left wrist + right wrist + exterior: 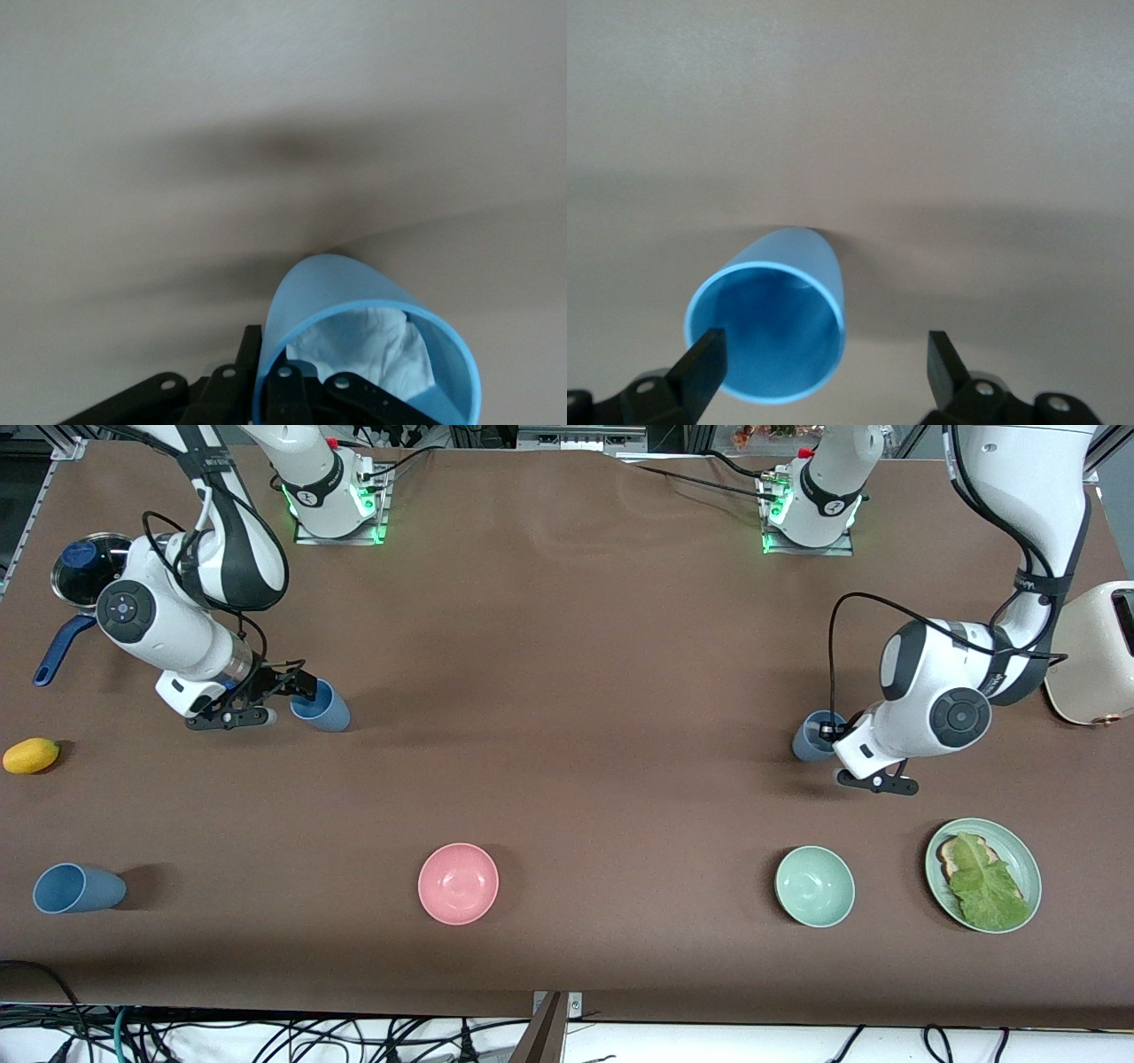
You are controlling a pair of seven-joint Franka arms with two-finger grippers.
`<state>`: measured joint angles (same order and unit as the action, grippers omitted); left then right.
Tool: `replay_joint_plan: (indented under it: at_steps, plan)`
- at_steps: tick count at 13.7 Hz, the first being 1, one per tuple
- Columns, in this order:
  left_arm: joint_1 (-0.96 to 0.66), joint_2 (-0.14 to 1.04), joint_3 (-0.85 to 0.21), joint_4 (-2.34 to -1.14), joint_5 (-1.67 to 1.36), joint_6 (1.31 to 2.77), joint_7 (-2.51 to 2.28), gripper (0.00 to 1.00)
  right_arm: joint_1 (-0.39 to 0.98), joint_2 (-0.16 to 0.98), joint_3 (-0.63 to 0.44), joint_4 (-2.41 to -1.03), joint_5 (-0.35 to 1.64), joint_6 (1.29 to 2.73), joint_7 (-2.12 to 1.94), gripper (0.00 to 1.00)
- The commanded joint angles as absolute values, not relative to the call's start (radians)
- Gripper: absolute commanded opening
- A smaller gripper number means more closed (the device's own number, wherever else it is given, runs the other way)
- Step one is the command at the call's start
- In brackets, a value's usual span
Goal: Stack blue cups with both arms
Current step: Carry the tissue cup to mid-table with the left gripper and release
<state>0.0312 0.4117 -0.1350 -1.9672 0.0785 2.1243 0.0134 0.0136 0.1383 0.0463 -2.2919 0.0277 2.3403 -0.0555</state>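
Observation:
I will next grab this blue cup by its open rim [309, 703] [841, 323] with my right gripper, to stack it into the blue cup at my left gripper.
One blue cup [322, 707] stands on the brown table toward the right arm's end. My right gripper [285, 698] is open at its rim. In the right wrist view the cup [769, 323] sits against one finger [702, 356], with the gripper [824, 350] spread wide. A second blue cup [811, 735], with a white patch inside, is toward the left arm's end. My left gripper [834, 732] is shut on its rim. The left wrist view shows the gripper [275, 359] with one finger outside and one inside the cup [354, 305]. A third blue cup [77, 888] is near the front edge.
A pink bowl [458, 883], a green bowl [814, 886] and a green plate [1021, 852] with toast and lettuce sit along the front. A yellow fruit [31, 755] and a dark pot [84, 567] with a blue handle are at the right arm's end. A cream toaster [1094, 651] is at the left arm's end.

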Motion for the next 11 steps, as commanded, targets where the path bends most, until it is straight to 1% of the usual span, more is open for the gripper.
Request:
replay_joint_plan:
  at_steps: [1, 2, 4, 6, 8, 10, 11]
  plan:
    - [0.015, 0.399, -0.199, -1.849, 0.087, 2.005, -0.001, 0.00, 0.012, 0.161, 0.028, -2.298, 0.018, 2.375, -0.100, 1.00]
    - [0.009, 0.402, -0.227, -1.806, 0.066, 1.972, -0.036, 0.00, 0.012, 0.167, 0.025, -2.298, 0.018, 2.376, -0.101, 1.00]
    - [-0.014, 0.429, -0.287, -1.778, -0.003, 1.970, -0.093, 0.00, 0.012, 0.175, 0.025, -2.299, 0.018, 2.378, -0.100, 1.00]
    - [-0.102, 0.495, -0.291, -1.689, -0.032, 1.971, -0.178, 0.00, 0.012, 0.186, 0.025, -2.299, 0.018, 2.387, -0.100, 1.00]
    - [-0.200, 0.541, -0.291, -1.636, -0.060, 1.986, -0.273, 0.00, 0.014, 0.196, 0.025, -2.299, 0.020, 2.398, -0.100, 0.99]
    - [-0.265, 0.581, -0.291, -1.614, -0.058, 2.028, -0.369, 0.00, 0.014, 0.207, 0.025, -2.299, 0.020, 2.407, -0.100, 0.94]
    - [-0.303, 0.601, -0.291, -1.614, -0.054, 2.055, -0.374, 0.00, 0.014, 0.209, 0.025, -2.299, 0.021, 2.410, -0.100, 0.87]
